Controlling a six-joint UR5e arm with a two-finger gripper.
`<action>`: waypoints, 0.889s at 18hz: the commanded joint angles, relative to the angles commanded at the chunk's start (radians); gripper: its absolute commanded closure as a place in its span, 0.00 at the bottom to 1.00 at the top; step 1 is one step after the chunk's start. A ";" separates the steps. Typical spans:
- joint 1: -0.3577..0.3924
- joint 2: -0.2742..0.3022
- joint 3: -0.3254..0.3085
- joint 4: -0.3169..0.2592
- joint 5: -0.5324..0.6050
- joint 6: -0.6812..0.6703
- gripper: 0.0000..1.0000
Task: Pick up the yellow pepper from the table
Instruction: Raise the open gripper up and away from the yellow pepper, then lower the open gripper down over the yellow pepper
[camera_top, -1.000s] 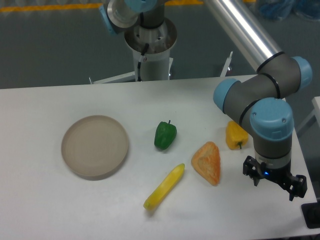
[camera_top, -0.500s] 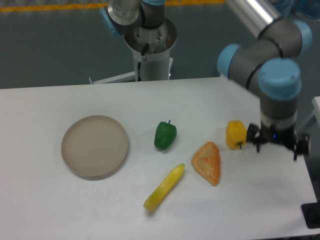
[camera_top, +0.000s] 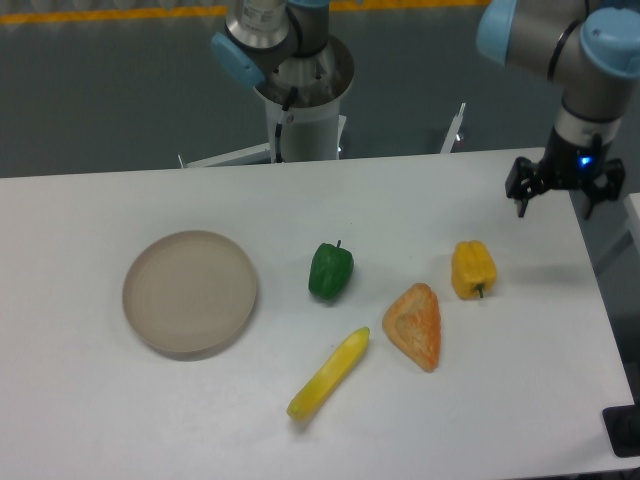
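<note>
My gripper picks up the yellow pepper by its plump body (camera_top: 473, 265) next, which leaves the dark stem (camera_top: 481, 293) free.
The yellow pepper (camera_top: 472, 269) lies on the white table (camera_top: 400, 210) at the right, its dark stem pointing toward the front. My gripper (camera_top: 555, 200) hangs high above the table's far right edge, well behind and to the right of the pepper. Its two black fingers stand apart with nothing between them.
A green pepper (camera_top: 330, 270) lies at the centre. An orange triangular wedge (camera_top: 415, 326) lies just front-left of the yellow pepper. A long yellow corn-like piece (camera_top: 328, 375) lies toward the front. A round beige plate (camera_top: 190, 292) sits at the left. The robot base (camera_top: 300, 100) stands behind the table.
The gripper has risen and moved from the front right of the table back toward the far right edge, away from the pepper. The objects on the table have not moved.
</note>
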 joint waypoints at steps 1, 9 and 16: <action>-0.003 0.000 -0.023 0.011 0.000 0.014 0.00; -0.052 -0.006 -0.118 0.136 0.004 0.006 0.00; -0.156 -0.089 -0.140 0.282 0.070 -0.082 0.00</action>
